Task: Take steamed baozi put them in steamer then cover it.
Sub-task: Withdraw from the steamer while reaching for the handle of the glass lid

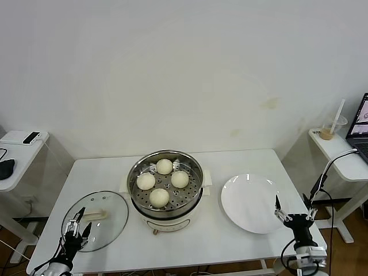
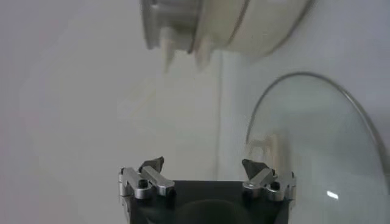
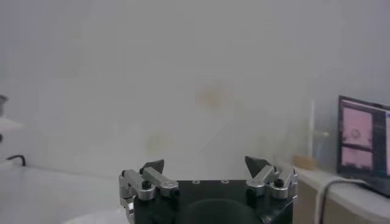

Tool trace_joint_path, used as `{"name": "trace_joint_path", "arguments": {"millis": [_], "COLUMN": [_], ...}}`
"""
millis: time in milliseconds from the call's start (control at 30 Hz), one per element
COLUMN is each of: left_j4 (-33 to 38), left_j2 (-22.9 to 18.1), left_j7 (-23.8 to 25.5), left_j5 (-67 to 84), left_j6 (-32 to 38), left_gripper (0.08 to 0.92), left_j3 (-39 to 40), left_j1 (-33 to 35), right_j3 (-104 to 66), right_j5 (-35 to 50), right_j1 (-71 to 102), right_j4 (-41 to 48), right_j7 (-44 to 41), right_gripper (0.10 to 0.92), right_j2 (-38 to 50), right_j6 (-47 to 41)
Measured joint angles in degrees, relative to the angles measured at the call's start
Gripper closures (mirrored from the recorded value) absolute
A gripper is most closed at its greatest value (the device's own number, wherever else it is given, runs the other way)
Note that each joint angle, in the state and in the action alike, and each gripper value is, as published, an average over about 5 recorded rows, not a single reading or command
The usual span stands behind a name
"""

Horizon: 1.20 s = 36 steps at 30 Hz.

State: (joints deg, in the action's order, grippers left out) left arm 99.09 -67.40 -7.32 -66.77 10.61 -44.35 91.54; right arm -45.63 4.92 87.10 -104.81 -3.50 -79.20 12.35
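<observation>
My left gripper picks up the cover by its narrow cream bar handle (image 1: 95, 214) next, since the glass cover (image 1: 112, 218) spreads wider than the fingers.
Four cream-white baozi (image 1: 164, 166) (image 1: 180, 179) (image 1: 145, 181) (image 1: 159, 197) lie on the perforated tray inside the steel steamer (image 1: 194, 172) at the table's middle. The glass cover (image 1: 112, 218) with its cream bar handle (image 1: 95, 215) lies flat on the table left of the steamer. My left gripper (image 1: 76, 226) is open and empty at the cover's near-left rim; the left wrist view shows the cover (image 2: 317, 152) and the steamer's base (image 2: 244, 27) ahead of it. My right gripper (image 1: 293, 210) is open and empty at the table's front right, beside the white plate (image 1: 250, 202).
A side table (image 1: 14, 150) with a phone and a mouse stands at the far left. Another side table (image 1: 339, 150) with a drink cup (image 1: 331, 129) and a laptop stands at the right. The table's front edge is close to both grippers.
</observation>
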Motion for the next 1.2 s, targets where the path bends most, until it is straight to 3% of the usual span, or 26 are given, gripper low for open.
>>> {"name": "trace_joint_path", "arguments": {"millis": [1200], "left_j4": [-14.30], "left_j2": [2.20], "left_j7": [1.22], "left_j5": [-4.21], "left_j6": [0.33], "left_gripper": [0.177], "left_j3": [3.60], "left_j1": [-15.28], "right_j3": [0.66], "right_j5": [-6.06], "right_j1": [6.45], "right_j4": [-0.95], "right_j7": [1.67], "right_gripper": [0.203], "right_j2": [-4.08], "right_j6": [1.98]}}
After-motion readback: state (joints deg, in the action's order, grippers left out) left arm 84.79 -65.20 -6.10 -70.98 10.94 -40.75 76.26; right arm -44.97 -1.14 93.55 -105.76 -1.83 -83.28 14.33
